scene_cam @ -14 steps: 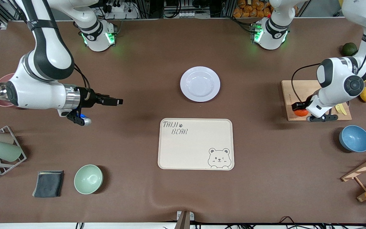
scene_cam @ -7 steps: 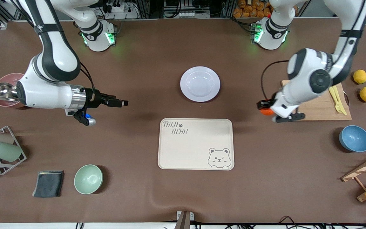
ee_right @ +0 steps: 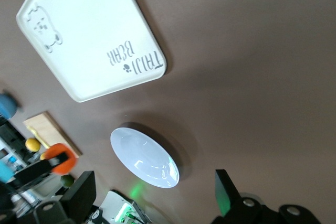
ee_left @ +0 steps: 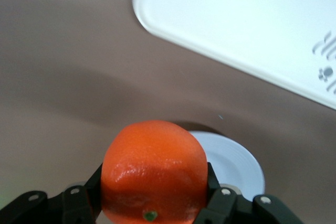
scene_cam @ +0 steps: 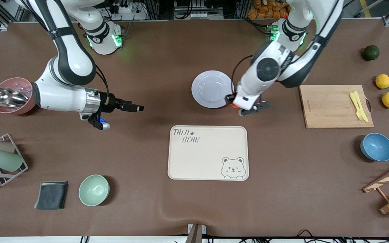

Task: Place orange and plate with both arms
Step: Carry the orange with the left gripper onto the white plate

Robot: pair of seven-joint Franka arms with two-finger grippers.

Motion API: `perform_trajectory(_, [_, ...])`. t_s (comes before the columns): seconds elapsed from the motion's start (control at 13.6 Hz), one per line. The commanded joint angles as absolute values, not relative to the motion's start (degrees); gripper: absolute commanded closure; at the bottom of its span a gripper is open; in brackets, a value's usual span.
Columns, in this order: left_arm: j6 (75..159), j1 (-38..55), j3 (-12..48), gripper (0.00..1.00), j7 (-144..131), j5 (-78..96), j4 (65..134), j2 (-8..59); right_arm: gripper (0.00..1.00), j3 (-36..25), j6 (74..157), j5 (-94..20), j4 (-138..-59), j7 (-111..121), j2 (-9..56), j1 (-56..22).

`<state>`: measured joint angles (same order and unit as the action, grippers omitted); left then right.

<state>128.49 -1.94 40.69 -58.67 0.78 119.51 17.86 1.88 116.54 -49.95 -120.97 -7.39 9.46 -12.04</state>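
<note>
The orange (scene_cam: 234, 105) hangs at the plate's outer rim (scene_cam: 211, 89), short of the plate's centre, so my left gripper should stay closed on it until it has moved about 12 cm across, toward the plate's centre, and about 10 cm down. Only then will it be time to let go.
The pale round plate (scene_cam: 211, 88) lies on the brown table between the two arms' bases and the bear tray. My left gripper (scene_cam: 231, 101) hangs over the plate's rim on the left arm's side, shut on the glossy orange (scene_cam: 234, 105). In the left wrist view the orange (ee_left: 154, 169) fills the space between the black fingers, with the plate (ee_left: 236, 163) partly hidden under it. My right gripper (scene_cam: 135, 108) hovers over bare table toward the right arm's end, open and holding nothing. The right wrist view shows the plate (ee_right: 144, 157) ahead of the open right gripper (ee_right: 152, 195).
The cream bear tray (scene_cam: 208, 153) lies nearer the front camera than the plate. A wooden board (scene_cam: 333, 106) with a yellow fork (scene_cam: 358, 105), two lemons (scene_cam: 382, 81), a dark green fruit (scene_cam: 371, 52) and a blue bowl (scene_cam: 377, 146) are toward the left arm's end. A green bowl (scene_cam: 94, 190) and a pink bowl (scene_cam: 12, 96) are toward the right arm's end.
The left arm has carried the orange from the wooden board across to the plate's edge. The right gripper has edged a little toward the plate, still open.
</note>
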Motion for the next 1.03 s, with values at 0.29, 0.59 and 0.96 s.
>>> perform_trajectory(0.29, [136.1,8.2,40.1,0.86,-74.1,0.4,119.8,27.3,0.00,1.8,120.8,-60.1,-128.8,7.3,7.6,-12.1])
perform_trajectory(0.59, [140.5,9.3,40.0,0.53,-77.9,-4.6,121.6,31.3,0.00,1.8,126.9,-65.0,-130.5,9.6,7.8,-16.4])
perform_trajectory(0.96, [140.2,9.7,40.0,0.00,-81.0,-7.5,122.3,31.6,0.00,1.8,130.4,-70.8,-133.0,16.1,8.3,-19.0])
